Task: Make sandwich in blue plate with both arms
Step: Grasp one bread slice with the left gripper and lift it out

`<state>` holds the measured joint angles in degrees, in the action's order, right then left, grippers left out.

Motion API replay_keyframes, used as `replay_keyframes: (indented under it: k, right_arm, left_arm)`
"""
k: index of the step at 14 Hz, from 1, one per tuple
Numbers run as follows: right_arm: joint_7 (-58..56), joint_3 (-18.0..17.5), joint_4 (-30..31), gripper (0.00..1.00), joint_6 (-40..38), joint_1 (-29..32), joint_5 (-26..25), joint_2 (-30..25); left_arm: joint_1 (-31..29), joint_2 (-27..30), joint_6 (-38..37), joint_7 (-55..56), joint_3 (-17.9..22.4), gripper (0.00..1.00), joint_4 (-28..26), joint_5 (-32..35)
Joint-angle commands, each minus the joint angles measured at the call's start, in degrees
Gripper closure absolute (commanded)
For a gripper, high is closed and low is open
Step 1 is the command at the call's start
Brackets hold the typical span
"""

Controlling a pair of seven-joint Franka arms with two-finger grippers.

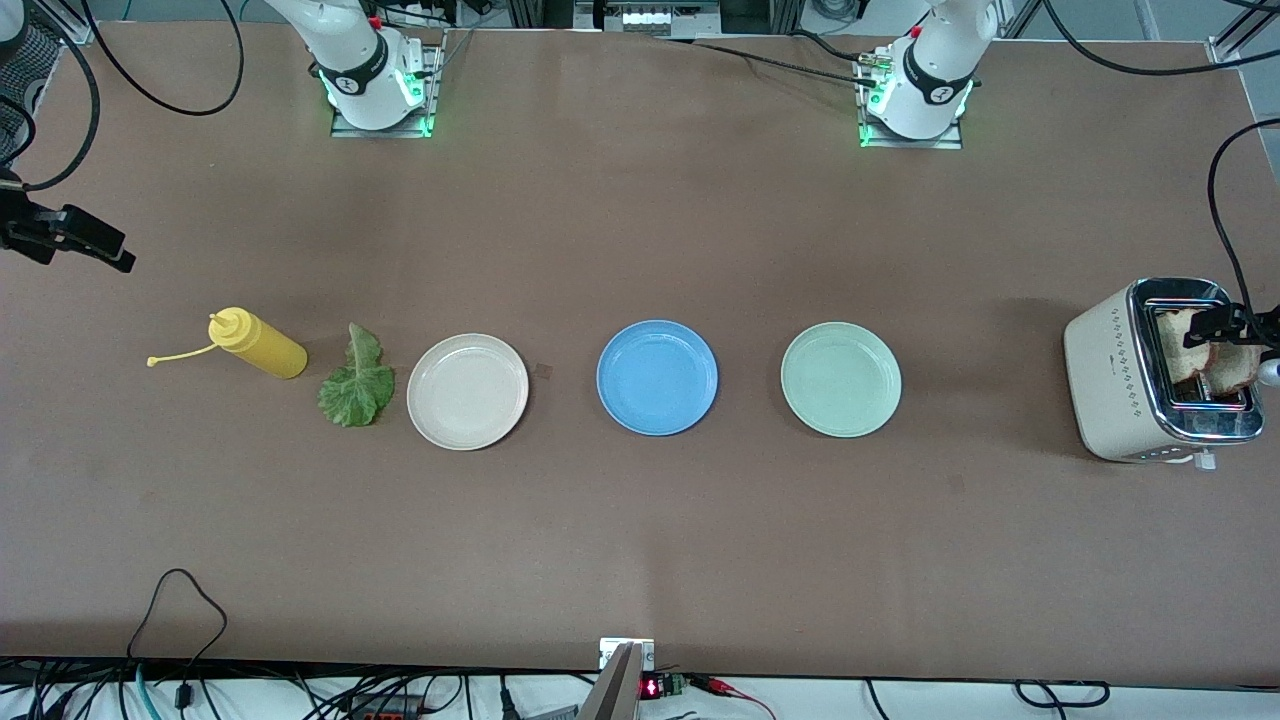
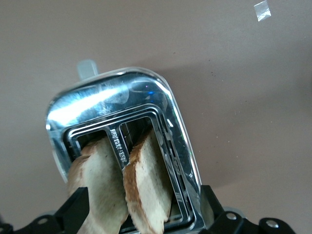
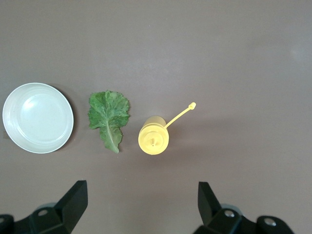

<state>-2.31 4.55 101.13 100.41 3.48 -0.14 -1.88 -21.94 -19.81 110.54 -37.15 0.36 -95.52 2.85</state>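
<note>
Both bread slices in the toaster are still below the fingers of my left gripper, so it should go lower before it closes on one of them.
The blue plate (image 1: 657, 377) lies bare at the middle of the table. Two bread slices (image 1: 1210, 362) stand in the slots of a cream toaster (image 1: 1120, 380) at the left arm's end. My left gripper (image 1: 1225, 325) hangs open just over the toaster top. In the left wrist view, my left gripper (image 2: 144, 207) has both slices (image 2: 146, 185) below its spread fingers, not touching them. A green lettuce leaf (image 1: 357, 380) lies flat toward the right arm's end and shows in the right wrist view (image 3: 109, 117). My right gripper (image 1: 105, 252) is open and empty (image 3: 141, 200), high over that end.
A beige plate (image 1: 467, 391) lies beside the lettuce, and a mint-green plate (image 1: 841, 379) lies between the blue plate and the toaster. A yellow squeeze bottle (image 1: 262, 346) stands upright beside the lettuce, its cap hanging off on a strap.
</note>
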Motion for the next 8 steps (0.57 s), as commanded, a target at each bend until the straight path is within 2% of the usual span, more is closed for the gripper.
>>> replay_keyframes:
  k: [1,6,7,8]
  right_arm:
    - [0.55,-0.07,-0.59,0.0,0.05,0.03,0.23,0.65]
    - [0.64,-0.16,-2.6,0.0,0.49,-0.32,0.76,3.72]
    - [0.64,-0.07,-2.61,0.0,0.49,-0.32,0.76,3.81]
    - [0.64,-0.16,-2.61,0.0,0.4,-0.23,0.76,3.81]
  left_arm:
    - [-1.88,-2.16,0.11,-2.23,-0.63,0.05,1.22,-2.76]
    - [-2.05,-2.16,-0.68,-2.14,-0.54,0.44,0.25,-2.76]
    - [-2.4,-2.07,-1.02,-2.23,-0.54,0.57,-0.01,-2.76]
    - [-2.75,-2.16,-2.59,-1.62,-0.54,0.6,-0.02,-2.76]
